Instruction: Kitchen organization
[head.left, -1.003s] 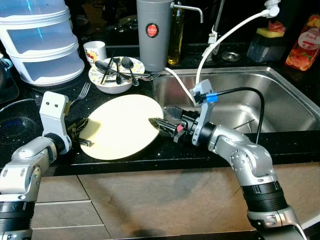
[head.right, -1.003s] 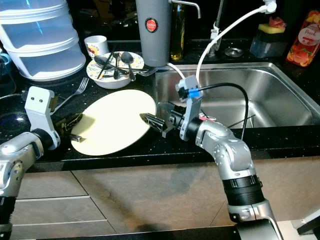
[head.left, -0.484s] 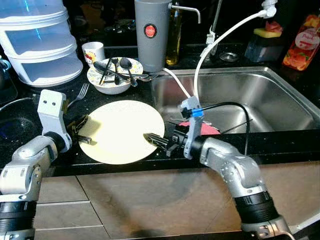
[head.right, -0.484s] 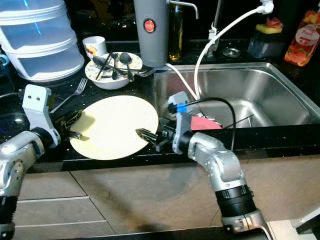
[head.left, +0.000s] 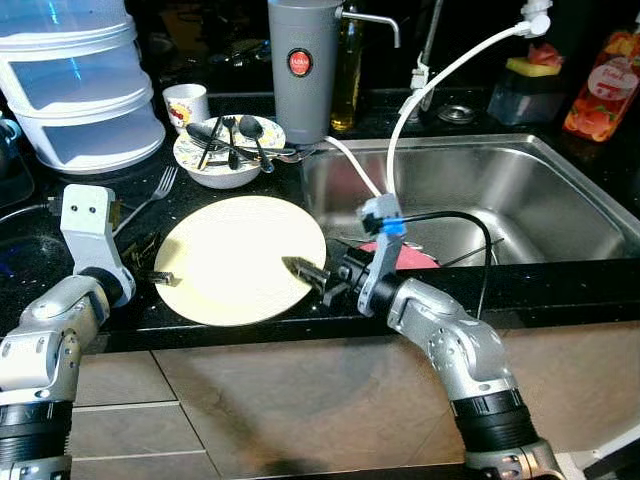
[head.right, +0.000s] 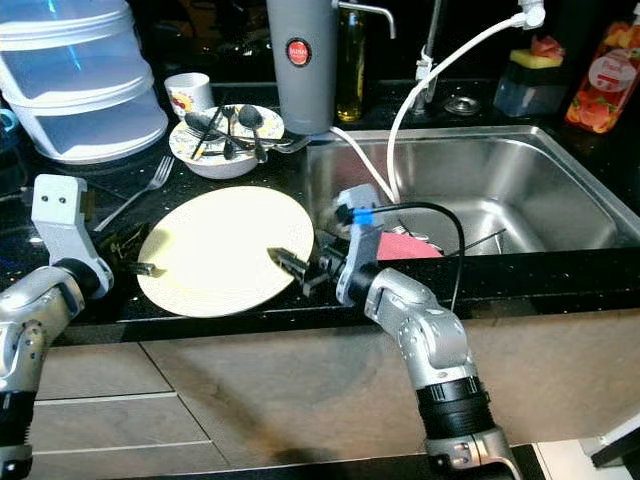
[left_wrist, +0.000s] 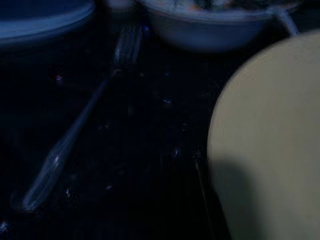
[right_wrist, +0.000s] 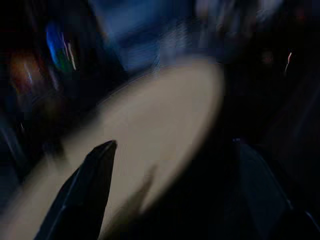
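Observation:
My left gripper is going to grab the plate by its thin rim (head.left: 163, 264) (left_wrist: 212, 142) beside the fork next. The plate's broad side is far wider than my fingers.
A pale yellow plate (head.left: 240, 258) lies flat on the black counter (head.left: 60, 225), left of the sink. My right gripper (head.left: 305, 275) is at the plate's right rim and open. One finger (right_wrist: 85, 195) lies over the plate (right_wrist: 160, 130) and the other stays off its edge. My left gripper (head.left: 152, 262) is open at the plate's left rim, its fingers just off the edge. A fork (left_wrist: 75, 145) lies on the counter beside the plate (left_wrist: 270, 140).
A bowl (head.left: 228, 150) holding spoons and forks sits behind the plate, with a cup (head.left: 185, 100), a grey canister (head.left: 303, 60) and stacked white containers (head.left: 75, 80) nearby. The steel sink (head.left: 520, 190) holds a red plate (head.left: 408, 255). A white hose (head.left: 440, 80) arcs over it.
My right gripper came away from the sink edge toward the counter's front, along the plate's right rim. My left gripper drew back to the left, off the plate's edge.

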